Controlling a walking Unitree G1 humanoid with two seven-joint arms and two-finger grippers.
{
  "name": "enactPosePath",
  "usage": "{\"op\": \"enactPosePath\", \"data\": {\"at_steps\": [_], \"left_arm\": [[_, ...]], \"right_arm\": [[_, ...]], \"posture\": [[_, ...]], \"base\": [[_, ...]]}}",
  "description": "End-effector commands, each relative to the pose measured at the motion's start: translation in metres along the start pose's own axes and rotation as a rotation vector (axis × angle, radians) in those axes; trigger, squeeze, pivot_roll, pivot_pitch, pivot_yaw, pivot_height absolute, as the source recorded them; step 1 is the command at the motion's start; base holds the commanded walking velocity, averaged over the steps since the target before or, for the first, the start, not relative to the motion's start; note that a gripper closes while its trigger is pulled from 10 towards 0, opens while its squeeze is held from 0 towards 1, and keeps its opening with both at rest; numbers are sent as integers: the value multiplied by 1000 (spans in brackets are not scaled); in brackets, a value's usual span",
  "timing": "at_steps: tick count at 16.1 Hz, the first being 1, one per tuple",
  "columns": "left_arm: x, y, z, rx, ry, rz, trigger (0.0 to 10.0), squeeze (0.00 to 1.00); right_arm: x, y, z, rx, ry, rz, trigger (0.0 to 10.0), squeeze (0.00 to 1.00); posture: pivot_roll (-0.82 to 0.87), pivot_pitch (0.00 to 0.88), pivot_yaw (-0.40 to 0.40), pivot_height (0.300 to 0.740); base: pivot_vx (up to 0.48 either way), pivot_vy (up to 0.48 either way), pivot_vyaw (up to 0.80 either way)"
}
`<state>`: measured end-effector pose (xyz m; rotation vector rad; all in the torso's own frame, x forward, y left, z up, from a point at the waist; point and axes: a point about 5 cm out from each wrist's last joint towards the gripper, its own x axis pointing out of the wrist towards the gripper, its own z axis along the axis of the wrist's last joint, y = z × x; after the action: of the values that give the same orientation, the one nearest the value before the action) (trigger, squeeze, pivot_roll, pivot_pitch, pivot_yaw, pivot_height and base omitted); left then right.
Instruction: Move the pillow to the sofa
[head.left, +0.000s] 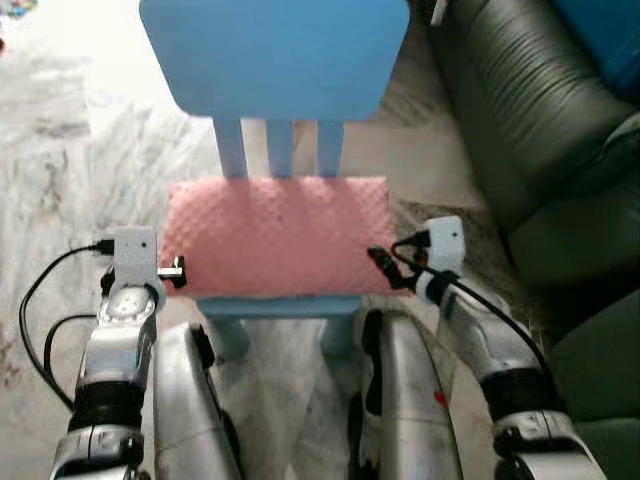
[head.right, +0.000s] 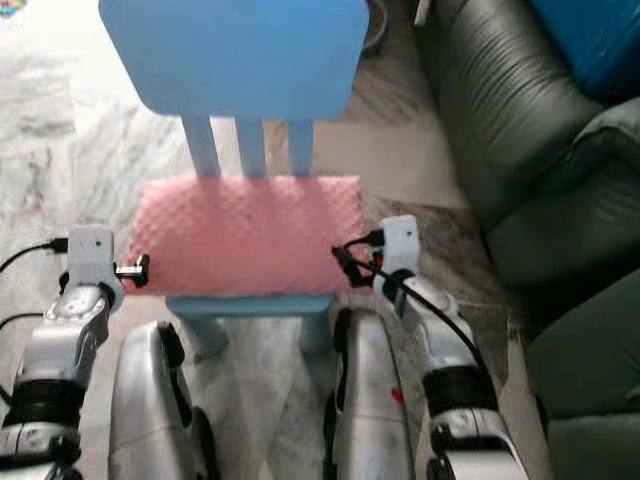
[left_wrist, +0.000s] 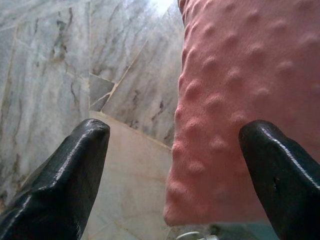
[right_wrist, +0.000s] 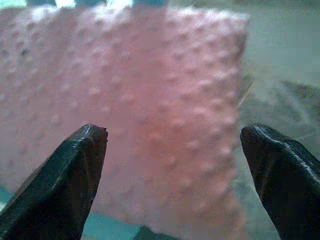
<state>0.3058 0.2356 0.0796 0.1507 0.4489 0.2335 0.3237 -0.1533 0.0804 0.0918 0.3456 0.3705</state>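
Note:
The pink pillow should be picked up next by its long edge nearest me with both my grippers. Then it can move to the sofa (head.left: 540, 130).
A pink dimpled pillow (head.left: 277, 232) lies flat on the seat of a small blue chair (head.left: 275, 55). My left gripper (head.left: 178, 271) is at the pillow's front left corner, open, its fingers (left_wrist: 75, 170) straddling the pillow's edge (left_wrist: 240, 100). My right gripper (head.left: 388, 268) is at the front right corner, open too, with the pillow (right_wrist: 140, 115) just beyond its fingertips (right_wrist: 75, 170). A dark leather sofa (head.left: 540, 130) stands to the right of the chair.
Pale marble floor (head.left: 70, 170) surrounds the chair. My own silver legs (head.left: 300, 400) stand just before the seat's front edge. A blue thing (head.left: 600, 35) rests on the sofa at the top right. Little room separates the chair and the sofa.

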Motion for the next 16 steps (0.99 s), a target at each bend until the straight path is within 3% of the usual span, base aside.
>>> {"op": "enactPosePath", "data": {"at_steps": [1,3,5,6,9,10,11,12,14,16], "left_arm": [[3,3,-2,14,16,24,10000,1000],[7,-1,-2,16,18,14,10000,1000],[10,-7,3,-33,-34,-1,10000,1000],[13,-12,0,-29,-25,-8,10000,0],[16,-21,-6,-35,-17,-52,10000,0],[16,-23,-7,-46,-18,-65,10000,0],[17,-28,-10,-67,-18,-95,10000,0],[18,-30,-13,-56,6,-96,10000,0],[19,-25,-4,-15,-46,-73,10000,0],[21,-25,-12,12,-23,-80,10000,0]], "right_arm": [[5,4,-6,-8,28,17,10000,1000],[10,2,-10,-64,32,-40,10000,1000],[13,12,-14,-68,18,-6,10000,1000],[16,18,-20,-97,26,9,10000,1000],[22,22,-31,-117,51,5,10000,961],[22,22,-33,-106,58,-2,10000,643],[24,22,-39,-99,74,-22,10000,0],[25,18,-38,-129,64,-74,10000,0],[28,14,-28,-137,15,-127,10000,0],[27,8,-36,-189,73,-183,10000,0]], "posture": [[-3,264,-79,467],[-5,266,-86,467],[-11,272,-94,467],[-11,277,-95,467],[-12,286,-92,467],[-8,288,-92,467],[2,292,-91,467],[10,297,-91,467],[16,303,-89,467],[17,302,-90,467]], "base": [[0,0,0],[0,0,0],[0,0,0],[0,0,0],[0,0,0],[0,0,0],[0,0,0],[0,0,0],[0,0,0],[0,0,0]]}}
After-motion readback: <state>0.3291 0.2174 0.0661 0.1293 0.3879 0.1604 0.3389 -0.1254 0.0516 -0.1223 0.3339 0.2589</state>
